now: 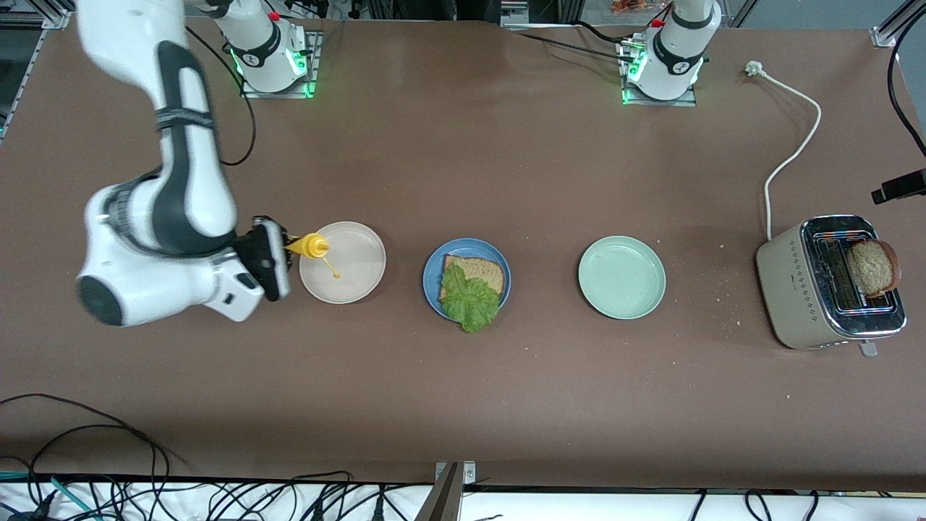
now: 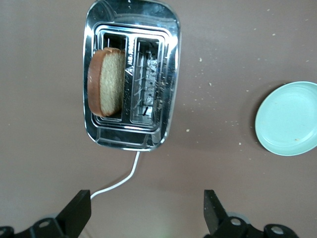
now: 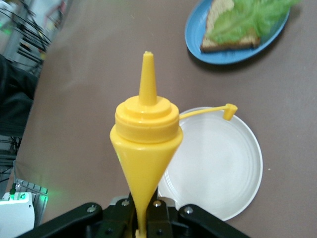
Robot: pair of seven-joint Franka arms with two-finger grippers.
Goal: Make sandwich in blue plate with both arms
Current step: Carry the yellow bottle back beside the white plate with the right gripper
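The toaster slot (image 2: pixel 114 41) hugs the lower part of the bread slice, so the robot's left gripper needs to grab the slice by its exposed top crust (image 2: pixel 95 82) next.
The blue plate (image 1: pixel 434 289) sits mid-table with one brown bread slice (image 1: pixel 481 269) and a green lettuce leaf (image 1: pixel 470 300) on it; all three show in the right wrist view: plate (image 3: pixel 198 44), bread (image 3: pixel 228 43), lettuce (image 3: pixel 247 17). A second bread slice (image 1: pixel 873 268) stands in the toaster (image 1: pixel 796 282). My right gripper (image 1: pixel 278 250) is shut on a yellow squeeze bottle (image 1: pixel 312 246), nozzle over the white plate's (image 1: pixel 354 268) rim, cap hanging open. My left gripper (image 2: pixel 146 198) is open and empty, high over the table beside the toaster (image 2: pixel 163 74) and its bread (image 2: pixel 106 82).
A pale green plate (image 1: pixel 621 277) lies between the blue plate and the toaster, also in the left wrist view (image 2: pixel 290 119). The toaster's white cable (image 1: pixel 792 152) runs toward the left arm's base. Crumbs lie around the toaster.
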